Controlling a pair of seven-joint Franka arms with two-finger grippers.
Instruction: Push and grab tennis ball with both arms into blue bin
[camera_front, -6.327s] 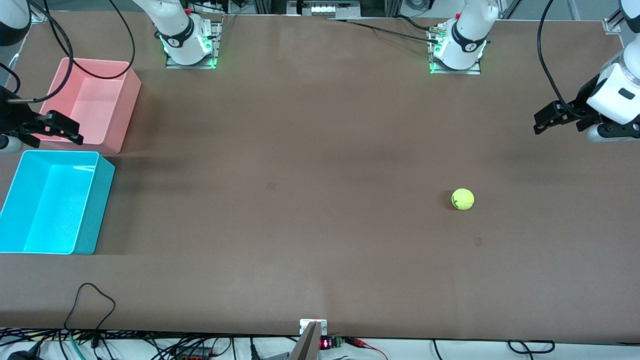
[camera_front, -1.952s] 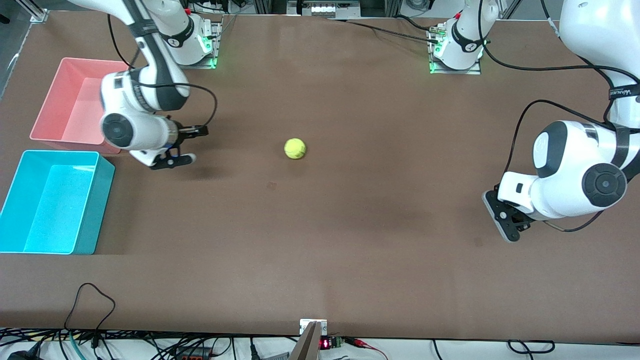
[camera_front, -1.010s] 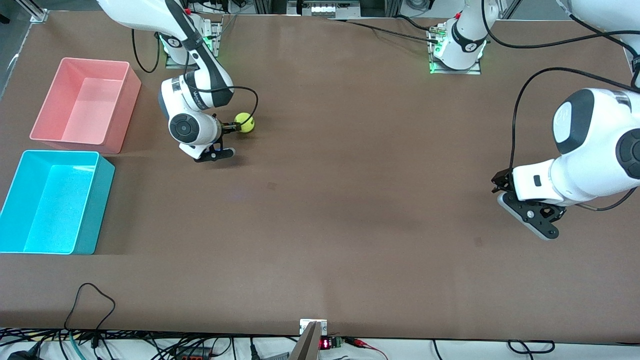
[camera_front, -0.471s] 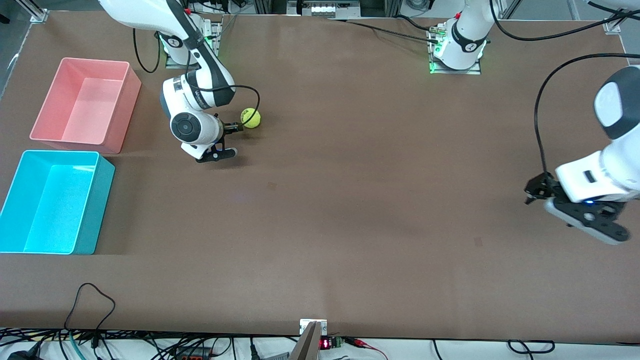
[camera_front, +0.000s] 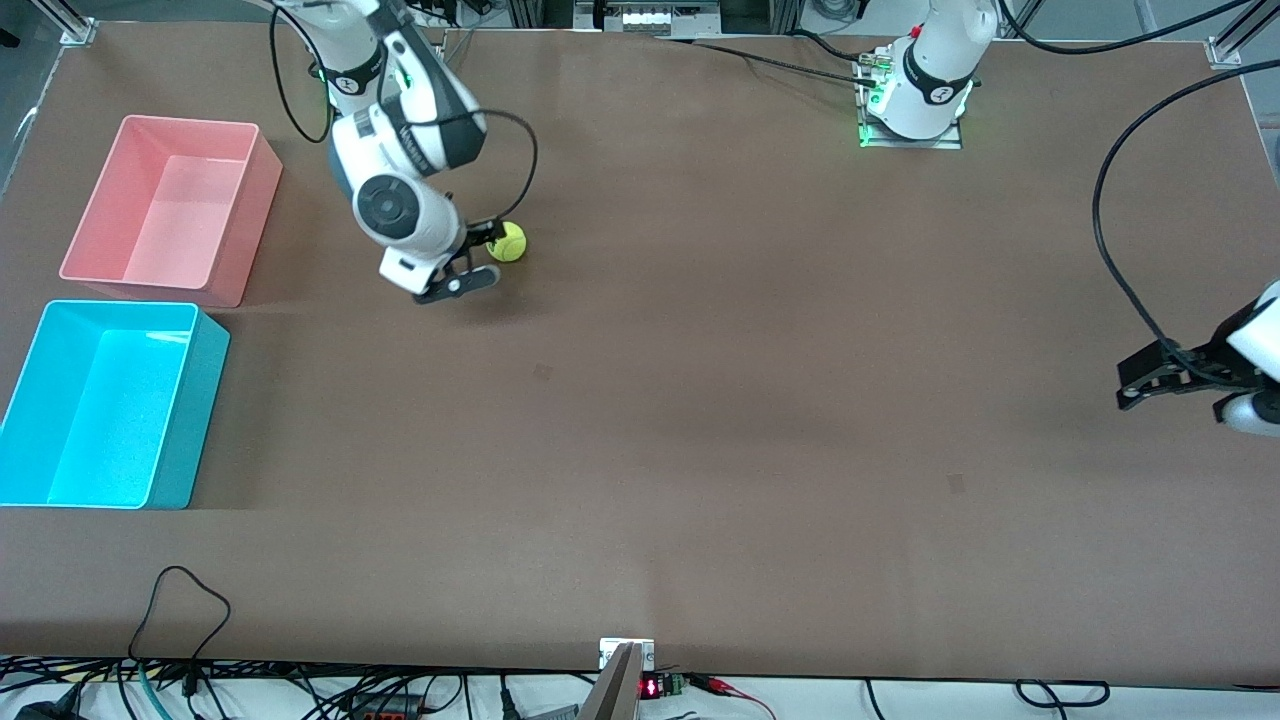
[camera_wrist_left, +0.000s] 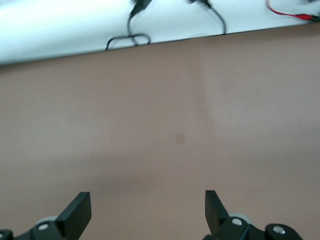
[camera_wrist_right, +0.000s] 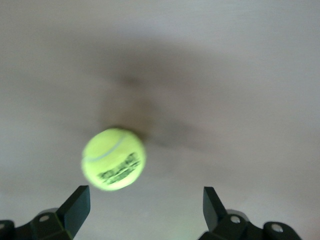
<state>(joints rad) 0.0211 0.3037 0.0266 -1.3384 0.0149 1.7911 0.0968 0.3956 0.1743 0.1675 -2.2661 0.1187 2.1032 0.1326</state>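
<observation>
My right gripper should grab the tennis ball around its round fuzzy body (camera_front: 507, 241) next. Then the ball can go into the blue bin (camera_front: 100, 404).
The yellow-green tennis ball (camera_front: 507, 241) lies on the brown table toward the right arm's end, apart from the bins. My right gripper (camera_front: 483, 256) is open, low over the table right beside the ball. In the right wrist view the ball (camera_wrist_right: 114, 159) sits just ahead of one fingertip (camera_wrist_right: 76, 206), not between the fingers. The blue bin (camera_front: 100, 404) stands empty at the table's edge at that same end. My left gripper (camera_front: 1165, 379) is open and empty at the left arm's end of the table; its wrist view shows only bare table between its fingertips (camera_wrist_left: 80, 209).
A pink bin (camera_front: 170, 208) stands empty beside the blue bin, farther from the front camera. Cables (camera_front: 180, 610) lie along the table edge nearest the front camera.
The ball rolled across the table from the left arm's end to the right gripper. The right gripper has shifted toward the ball. The left arm has pulled back toward its end of the table.
</observation>
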